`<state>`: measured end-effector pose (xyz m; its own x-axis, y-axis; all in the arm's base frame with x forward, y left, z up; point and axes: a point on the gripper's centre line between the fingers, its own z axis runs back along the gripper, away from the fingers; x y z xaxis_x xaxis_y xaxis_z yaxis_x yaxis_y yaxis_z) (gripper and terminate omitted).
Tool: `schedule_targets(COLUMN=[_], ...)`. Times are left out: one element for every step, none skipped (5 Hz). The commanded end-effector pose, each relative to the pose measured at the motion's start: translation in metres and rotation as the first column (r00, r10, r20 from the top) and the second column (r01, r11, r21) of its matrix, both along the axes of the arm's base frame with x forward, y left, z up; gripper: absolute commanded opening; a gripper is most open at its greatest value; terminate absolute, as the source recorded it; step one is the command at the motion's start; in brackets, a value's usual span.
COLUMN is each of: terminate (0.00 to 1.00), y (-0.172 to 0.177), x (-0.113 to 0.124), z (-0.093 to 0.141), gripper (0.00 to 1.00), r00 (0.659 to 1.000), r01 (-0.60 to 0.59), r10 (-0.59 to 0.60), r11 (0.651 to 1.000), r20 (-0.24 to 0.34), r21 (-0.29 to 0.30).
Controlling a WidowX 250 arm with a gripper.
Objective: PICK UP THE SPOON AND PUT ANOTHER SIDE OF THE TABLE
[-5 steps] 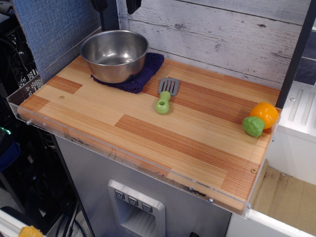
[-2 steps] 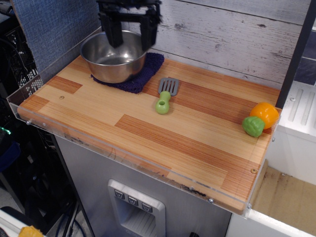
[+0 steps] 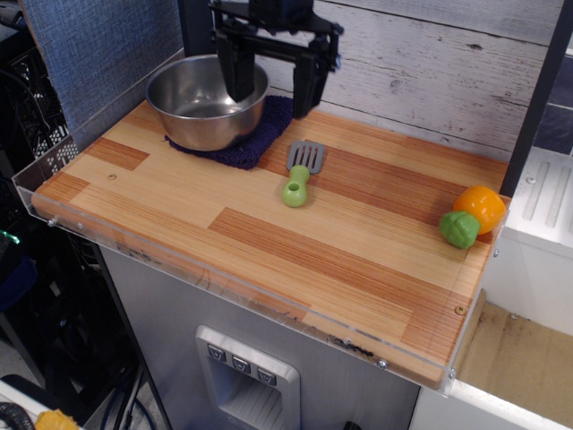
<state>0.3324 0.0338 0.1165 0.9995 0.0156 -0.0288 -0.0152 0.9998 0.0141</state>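
The spoon needs to move to another side of the table, so next my gripper needs to grab it by its chunky light-green handle (image 3: 296, 185).
The spoon (image 3: 301, 173) is a small toy spatula with a grey slotted head and a chunky light-green handle. It lies flat near the back middle of the striped wooden table (image 3: 269, 242), handle toward the front. My gripper (image 3: 273, 90) hangs open above the table's back edge, over the right rim of the steel bowl and the purple cloth. Its black fingers (image 3: 306, 85) are spread wide and hold nothing. It is behind the spoon's head and above it, not touching it.
A steel bowl (image 3: 204, 98) sits on a dark purple cloth (image 3: 260, 134) at the back left. A green and orange toy vegetable (image 3: 472, 216) lies at the right edge. A clear acrylic rim (image 3: 224, 278) runs along the front and left. A white plank wall stands behind.
My gripper has come down from the top edge of the view and moved right, from over the bowl toward the spoon. The spoon, bowl and vegetable have not moved.
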Motion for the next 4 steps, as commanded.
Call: schedule_targets(terminate=[0.0,0.0,0.0,0.0], y=[-0.002,-0.004,-0.006,-0.005], x=[0.006,0.007,0.01,0.012], z=[-0.014,-0.026,-0.043,-0.061], gripper=[1.0,1.0,1.0,1.0], r00=[0.997,0.998,0.999,1.0], r01=[-0.04,-0.04,-0.03,-0.022], r10=[0.036,0.036,0.027,0.021], r11=[0.998,0.997,0.997,0.995], r20=[0.063,0.056,0.04,0.011], r21=[0.054,0.073,0.075,0.094])
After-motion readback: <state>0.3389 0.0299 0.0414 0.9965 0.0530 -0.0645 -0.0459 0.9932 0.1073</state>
